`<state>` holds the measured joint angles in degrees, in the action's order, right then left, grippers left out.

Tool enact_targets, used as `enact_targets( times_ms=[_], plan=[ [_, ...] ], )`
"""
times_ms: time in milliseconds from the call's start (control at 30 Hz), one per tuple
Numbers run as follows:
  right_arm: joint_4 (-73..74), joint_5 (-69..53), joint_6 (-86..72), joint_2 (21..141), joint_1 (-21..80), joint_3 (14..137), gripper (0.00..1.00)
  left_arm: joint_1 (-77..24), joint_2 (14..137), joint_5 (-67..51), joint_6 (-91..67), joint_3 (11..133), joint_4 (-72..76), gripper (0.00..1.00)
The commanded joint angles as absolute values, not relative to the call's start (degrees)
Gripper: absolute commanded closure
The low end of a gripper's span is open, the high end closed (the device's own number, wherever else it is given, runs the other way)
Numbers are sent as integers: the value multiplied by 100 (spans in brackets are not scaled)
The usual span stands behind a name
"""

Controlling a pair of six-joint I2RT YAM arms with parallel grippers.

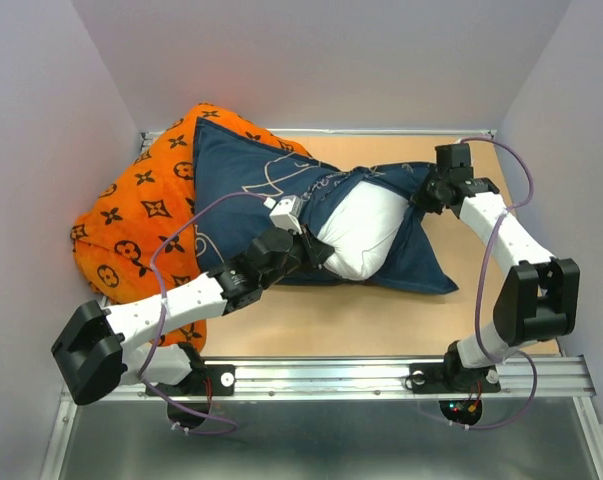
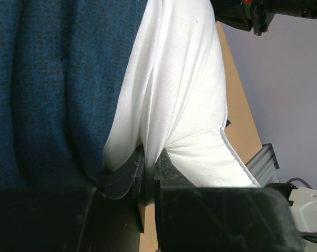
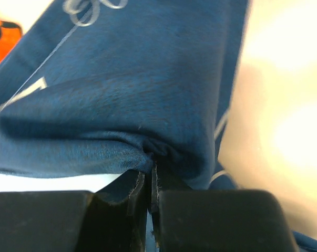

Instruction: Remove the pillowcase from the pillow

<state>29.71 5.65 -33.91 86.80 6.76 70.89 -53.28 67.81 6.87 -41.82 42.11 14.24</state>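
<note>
The bunched navy fold is lying over the white pillow's far edge. My right gripper needs to move the fold off the pillow, going about 8 cm down and about 2 cm outward, before it lets go.
The navy pillowcase lies across the middle of the table, its left part resting against an orange cushion. The white pillow bulges out of its open front side. My left gripper is shut on a fold of the white pillow at its near left edge, with the pillowcase beside it. My right gripper is at the pillowcase's far right end, shut on a bunched fold of the navy fabric.
An orange cushion with black motifs fills the left side, partly under the pillowcase. Purple-grey walls close the back and sides. A metal rail runs along the near edge. Bare wooden tabletop shows in front of the pillow.
</note>
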Motion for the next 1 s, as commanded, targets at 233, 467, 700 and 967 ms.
enact_targets(
  times_ms=[233,467,700,967],
  plan=[
    [1538,2198,-3972,9975,-914,7294,99,-5265,5291,1178,-4148,3964,-1107,100],
    [1494,2004,-4043,10634,-958,7760,99,-5265,4870,1177,-4096,4095,-1608,100],
    [1442,1513,-3981,10899,-1160,7980,99,-5265,4562,1274,-4131,4350,-1907,100],
    [669,-1435,-3727,10617,-1143,7717,84,-5265,5026,1125,-4166,5166,-608,100]
  ],
)
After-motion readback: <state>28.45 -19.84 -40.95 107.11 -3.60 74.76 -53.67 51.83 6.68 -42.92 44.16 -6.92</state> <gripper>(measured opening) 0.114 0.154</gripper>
